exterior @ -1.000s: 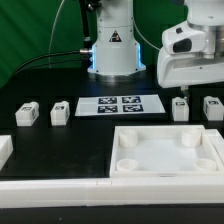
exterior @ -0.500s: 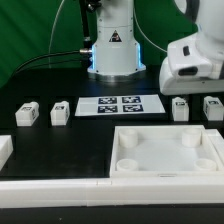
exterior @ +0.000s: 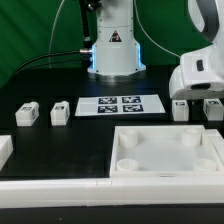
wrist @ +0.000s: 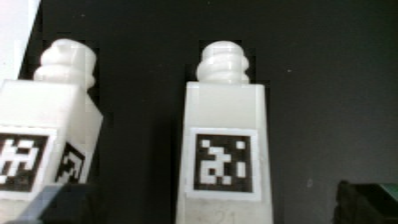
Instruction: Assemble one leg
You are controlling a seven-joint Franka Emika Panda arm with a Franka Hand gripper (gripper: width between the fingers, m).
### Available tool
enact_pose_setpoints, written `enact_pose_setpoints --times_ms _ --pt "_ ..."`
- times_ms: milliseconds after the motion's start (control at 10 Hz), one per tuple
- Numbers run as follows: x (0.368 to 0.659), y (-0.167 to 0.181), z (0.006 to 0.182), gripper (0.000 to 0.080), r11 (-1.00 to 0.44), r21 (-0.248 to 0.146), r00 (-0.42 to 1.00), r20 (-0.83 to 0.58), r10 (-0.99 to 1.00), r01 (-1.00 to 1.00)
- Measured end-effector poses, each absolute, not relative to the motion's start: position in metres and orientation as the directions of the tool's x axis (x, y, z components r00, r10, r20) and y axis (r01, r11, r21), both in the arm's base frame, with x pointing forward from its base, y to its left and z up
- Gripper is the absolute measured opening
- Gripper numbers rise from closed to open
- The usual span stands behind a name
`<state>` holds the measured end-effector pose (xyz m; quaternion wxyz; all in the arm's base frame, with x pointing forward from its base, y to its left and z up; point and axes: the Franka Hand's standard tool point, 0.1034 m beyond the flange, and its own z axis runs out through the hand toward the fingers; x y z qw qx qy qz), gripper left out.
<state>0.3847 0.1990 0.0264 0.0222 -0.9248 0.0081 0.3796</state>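
My gripper grabs the leg by its square tagged body (exterior: 213,111) (wrist: 226,198) next, which leaves the leg's rounded knob free for the tray-like piece's hole.
Two legs lie flat at the exterior view's right, one (exterior: 180,110) beside the other (exterior: 212,108). Both are small white pegs with black-and-white tags. My gripper (exterior: 197,98) hangs low right over them, and its white hand hides the fingertips there. In the wrist view one leg (wrist: 222,130) lies between my open gripper (wrist: 214,205), with a dark fingertip (wrist: 368,200) on either side and a gap to the leg. The second leg (wrist: 45,120) lies beside it. Two more legs (exterior: 27,114) (exterior: 60,112) lie flat at the exterior view's left.
The marker board (exterior: 122,104) lies in the middle before the robot base (exterior: 112,50). The large white tray-like piece (exterior: 150,158) with round corner holes sits in front. A white rail (exterior: 60,186) runs along the front edge.
My gripper has moved down and toward the exterior view's right, ending low over the two right-hand legs. The legs have not moved.
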Motion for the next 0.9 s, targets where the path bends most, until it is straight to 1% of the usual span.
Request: enact_pose_setpoints --times_ms 200,300,400,500,900 --pt "0.3849 0.1994 0.0219 0.0649 -0.999 -0.035 0.699 -0.715 0.002 -0.033" --pt "0.3809 0.1980 0.0231 0.0649 -0.999 -0.031 0.673 -0.740 0.004 -0.029" --pt "0.3788 0.1974 0.0210 0.0649 -0.999 -0.027 0.617 -0.787 0.006 -0.025" --pt "0.3843 0.1998 0.0164 0.0649 -0.999 -0.032 0.612 -0.791 0.008 -0.027" --pt "0.3830 0.2010 0.0143 0.0649 -0.999 -0.033 0.610 -0.793 0.010 -0.026"
